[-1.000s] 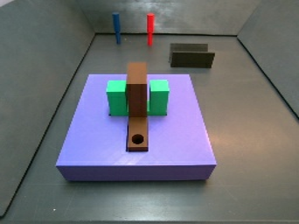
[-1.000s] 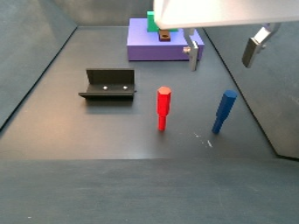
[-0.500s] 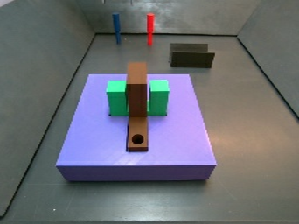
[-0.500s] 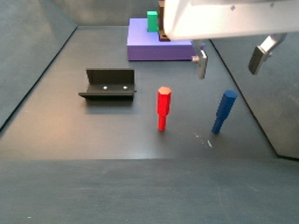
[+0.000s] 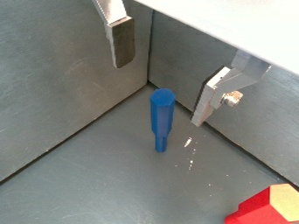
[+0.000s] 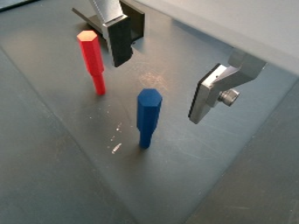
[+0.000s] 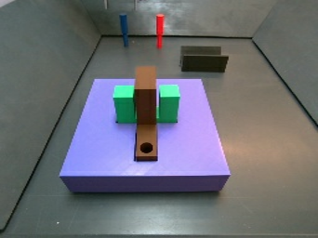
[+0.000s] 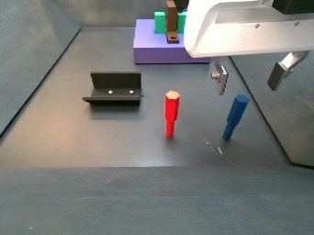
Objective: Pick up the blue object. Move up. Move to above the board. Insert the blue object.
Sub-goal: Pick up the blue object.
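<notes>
The gripper next needs to grab the blue object by its thick upper end, so that the object's narrow tip can go into the board.
The blue object is a thin upright peg on the grey floor near a corner wall; it also shows in both wrist views and far off in a side view. My gripper hangs open just above it, with one finger on each side and nothing held. The board is a long brown plank with a round hole near its front end, flanked by two green blocks on a purple slab, far from the gripper.
A red peg stands upright beside the blue one and shows in a wrist view. The fixture stands left of the pegs. Grey walls close in on the floor near the blue peg.
My gripper has moved toward the blue peg and lower, and its open fingers now straddle the space above the peg. The pegs and the board have not moved.
</notes>
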Controlling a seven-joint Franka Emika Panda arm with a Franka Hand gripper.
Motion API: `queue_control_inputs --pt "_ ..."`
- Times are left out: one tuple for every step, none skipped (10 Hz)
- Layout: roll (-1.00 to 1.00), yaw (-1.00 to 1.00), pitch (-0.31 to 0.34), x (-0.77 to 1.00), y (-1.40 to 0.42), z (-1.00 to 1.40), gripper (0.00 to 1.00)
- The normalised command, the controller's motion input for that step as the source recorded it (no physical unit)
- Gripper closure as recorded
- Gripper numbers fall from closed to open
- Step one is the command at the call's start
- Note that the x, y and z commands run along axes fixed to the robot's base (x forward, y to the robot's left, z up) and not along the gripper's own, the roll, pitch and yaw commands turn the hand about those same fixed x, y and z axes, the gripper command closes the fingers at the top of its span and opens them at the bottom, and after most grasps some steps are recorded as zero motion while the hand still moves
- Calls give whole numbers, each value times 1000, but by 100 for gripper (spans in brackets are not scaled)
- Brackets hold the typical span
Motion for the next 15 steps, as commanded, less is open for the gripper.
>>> queue_control_inputs --pt "0 0 -63 0 0 -46 0" --pt "0 0 -76 0 0 -123 0" --pt "0 0 -90 0 34 -177 0" --pt "0 0 -91 0 20 -186 0" --pt "0 0 -103 0 0 -183 0" --pt "0 0 -110 0 0 -200 0" --pt "0 3 -104 0 23 -209 0" --pt "0 3 -106 0 3 -206 0" --pt "0 0 -106 0 11 -234 0" --pt "9 14 -97 40 57 -226 0" --pt "3 20 -93 57 20 -203 0" --pt "6 17 -91 51 0 -200 0" --pt "0 11 -77 0 0 -163 0" --pt "0 0 -64 0 0 -111 0" --pt "10 0 -63 0 0 -140 0"
